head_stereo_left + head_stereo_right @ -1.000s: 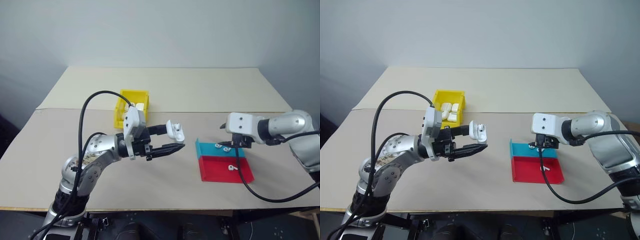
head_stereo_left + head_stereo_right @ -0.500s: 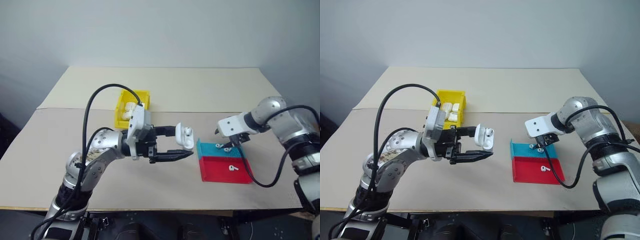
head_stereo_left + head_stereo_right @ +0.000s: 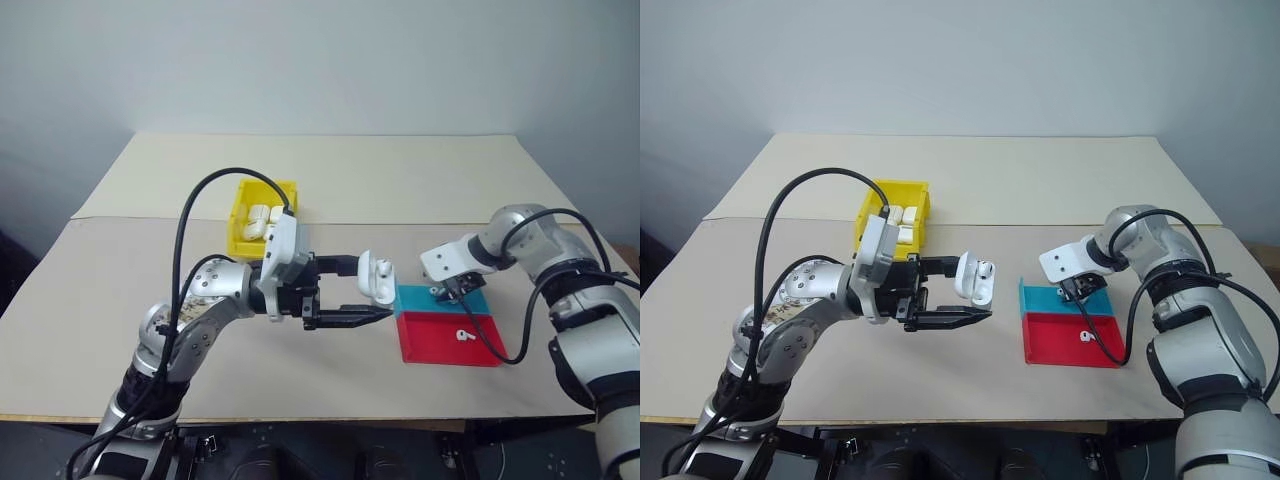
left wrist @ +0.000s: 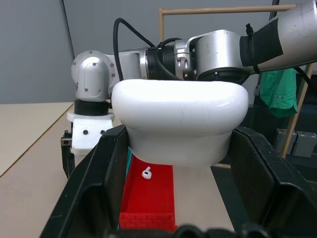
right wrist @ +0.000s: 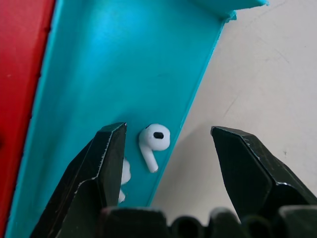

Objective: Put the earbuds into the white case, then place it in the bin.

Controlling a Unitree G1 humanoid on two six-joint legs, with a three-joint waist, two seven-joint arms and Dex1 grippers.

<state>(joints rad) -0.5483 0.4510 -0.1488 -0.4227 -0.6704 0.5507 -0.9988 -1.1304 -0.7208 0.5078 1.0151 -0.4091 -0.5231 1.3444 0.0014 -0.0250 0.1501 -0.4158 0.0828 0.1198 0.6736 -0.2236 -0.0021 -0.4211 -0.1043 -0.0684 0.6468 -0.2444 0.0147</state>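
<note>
My right gripper should close on the earbud's head now, because my fingers are level with the earbud's head [image 5: 157, 137] in the teal tray [image 5: 129, 74].
My left gripper [image 3: 372, 290] is shut on the white case [image 3: 376, 279] and holds it above the table, just left of the trays, with its lid flipped open. In the left wrist view the case [image 4: 179, 124] fills the gap between the fingers. My right gripper [image 5: 168, 130] stands open, pointing down over the teal tray [image 3: 422, 299]. One of the earbuds [image 5: 154, 141] lies between its fingertips, and a second earbud [image 5: 124, 174] is half hidden behind one finger. Another earbud [image 3: 462, 337] lies in the red tray [image 3: 430, 342]. The yellow bin [image 3: 240, 232] stands behind my left arm.
Several white cases [image 3: 262, 215] lie inside the yellow bin. The teal and red trays sit one behind the other at the right of the table. A black cable [image 3: 200, 215] loops above my left arm, and another trails from my right wrist past the red tray.
My right arm has folded, bringing its open gripper down and forward over the teal tray. My left gripper has carried the case to the right, toward the trays.
</note>
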